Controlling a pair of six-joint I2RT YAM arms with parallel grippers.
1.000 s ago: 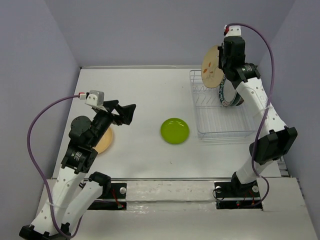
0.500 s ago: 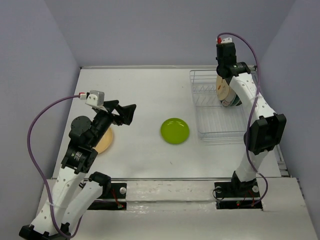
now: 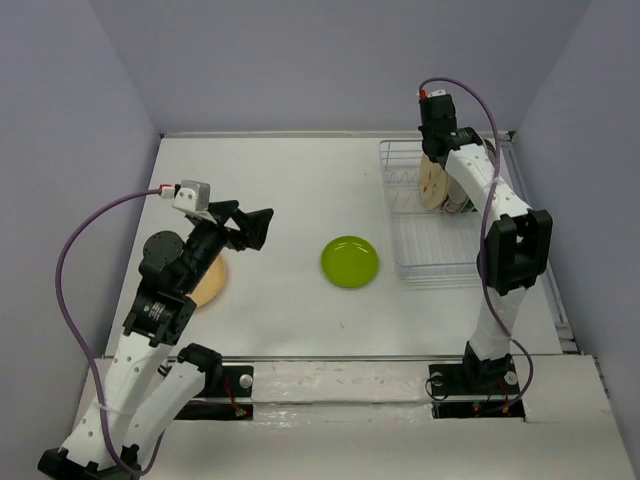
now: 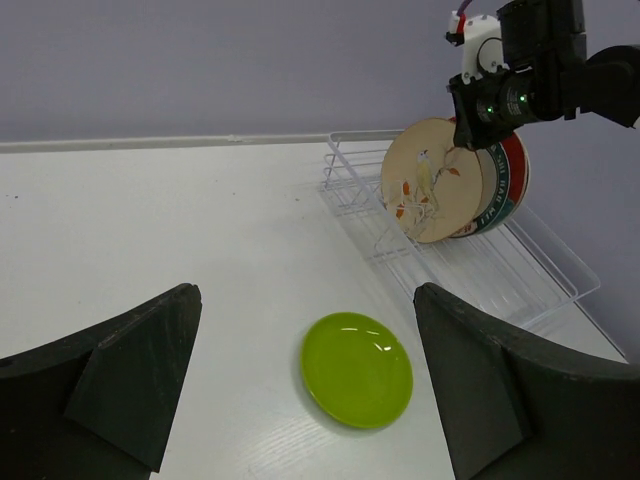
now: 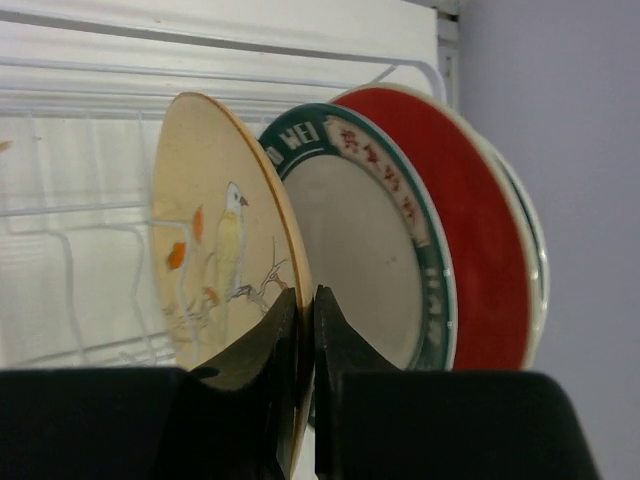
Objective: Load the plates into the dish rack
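Observation:
My right gripper should open now, since the lower edge of the beige bird plate sits down behind the rack's wire and the plate would settle upright.
My right gripper [image 5: 306,305] is shut on the rim of the beige bird plate [image 5: 215,265] and holds it upright in the dish rack [image 3: 440,262], at the far end. Behind it stand a white teal-rimmed plate [image 5: 370,260], the red plate [image 5: 470,230] and the edge of another pale plate [image 5: 541,262]. The bird plate also shows in the top view [image 3: 434,181] and the left wrist view [image 4: 430,195]. The lime green plate [image 3: 350,262] lies flat mid-table, below my open left gripper [image 4: 305,300]. The tan-orange plate [image 3: 210,282] lies partly hidden under the left arm.
The rack's near half [image 4: 520,280] holds no plates. The rack stands at the table's right side near the purple wall [image 3: 590,150]. The back wall runs behind the table's far edge [image 3: 270,133].
My right gripper has carried the bird plate down and left from above the rack into it, beside the standing plates. The left arm has not moved.

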